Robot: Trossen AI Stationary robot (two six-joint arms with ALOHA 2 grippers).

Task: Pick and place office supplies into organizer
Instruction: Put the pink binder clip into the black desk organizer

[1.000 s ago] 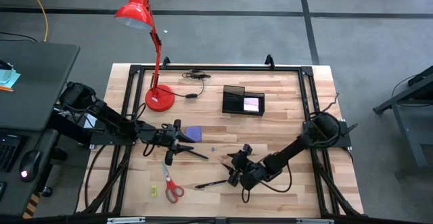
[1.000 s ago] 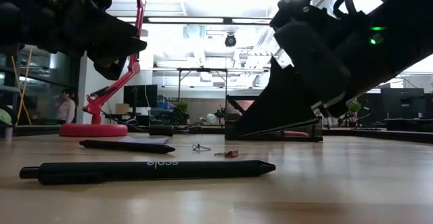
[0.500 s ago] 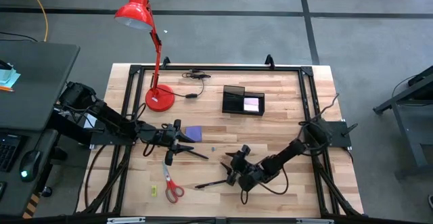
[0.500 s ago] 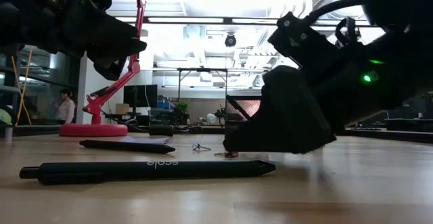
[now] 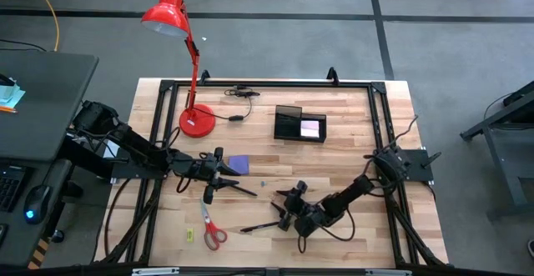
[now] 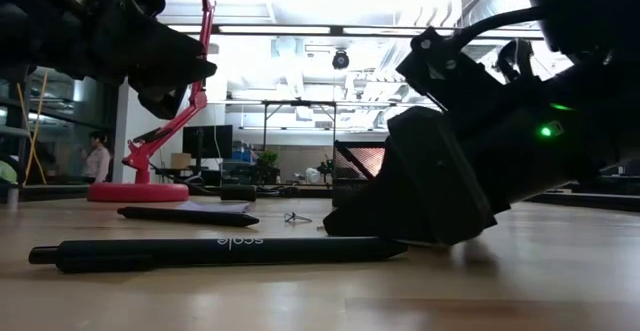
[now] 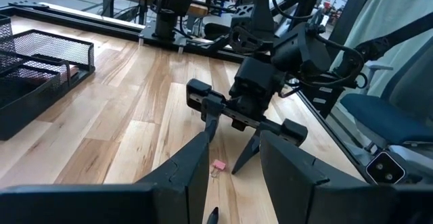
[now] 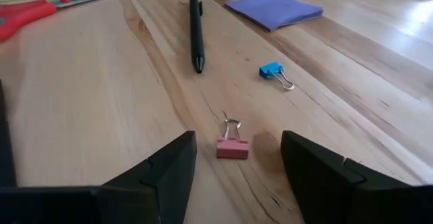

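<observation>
My right gripper's fingers are beside the pink binder clip (image 8: 232, 146), on either side of its pink body. They would hold the clip if they closed now, so my right gripper should close on it.
My right gripper (image 8: 238, 162) stands open, low over the table near its front edge, one finger on either side of a pink binder clip (image 8: 232, 146) that lies flat on the wood. My left gripper (image 5: 219, 173) hovers open above a black pen (image 8: 196, 33) and a purple note pad (image 5: 239, 164), holding nothing. A second black pen (image 6: 220, 251) lies just in front of my right gripper. Red-handled scissors (image 5: 211, 228) and a yellow-green piece (image 5: 188, 235) lie at the front left. The black organizer (image 5: 300, 124) stands far centre with a pink pad (image 5: 309, 127) inside.
A blue binder clip (image 8: 276, 74) lies between the pink clip and the purple pad. A red desk lamp (image 5: 198, 119) stands on its round base at the far left, with a black cable (image 5: 242, 92) beside it. Bare wood lies right of the organizer.
My right gripper has sunk toward the table and tipped further down, ending low with its fingers astride the pink clip. The gap between its fingers looks the same. My left gripper and the things on the table have stayed where they were.
</observation>
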